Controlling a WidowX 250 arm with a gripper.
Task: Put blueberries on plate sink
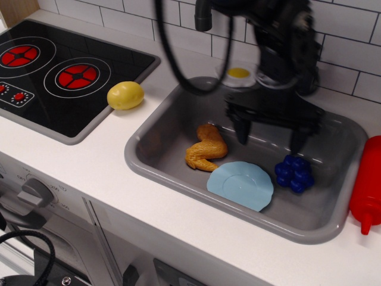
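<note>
Next, my gripper grabs the dark blue blueberries by their bumpy sides. Then it puts them on the plate (240, 185) in the sink (149, 156).
The blueberries (294, 173), a dark blue glossy clump, lie on the floor of the grey sink (149, 156) at its right side. The light blue plate (240, 185) lies just left of them in the sink, tilted against the front wall. My gripper (269, 136) is open and empty, fingers pointing down, hovering inside the sink above and a little left of the blueberries. Its right finger (296, 141) is just above the berries; the left finger (241, 132) is above the plate's far edge.
A golden-brown chicken piece (206, 149) lies in the sink left of the plate. A yellow potato (125, 95) sits on the counter by the black stovetop (53, 74). A fried-egg toy (239, 75) is behind the sink. A red bottle (367, 185) lies at the right edge.
</note>
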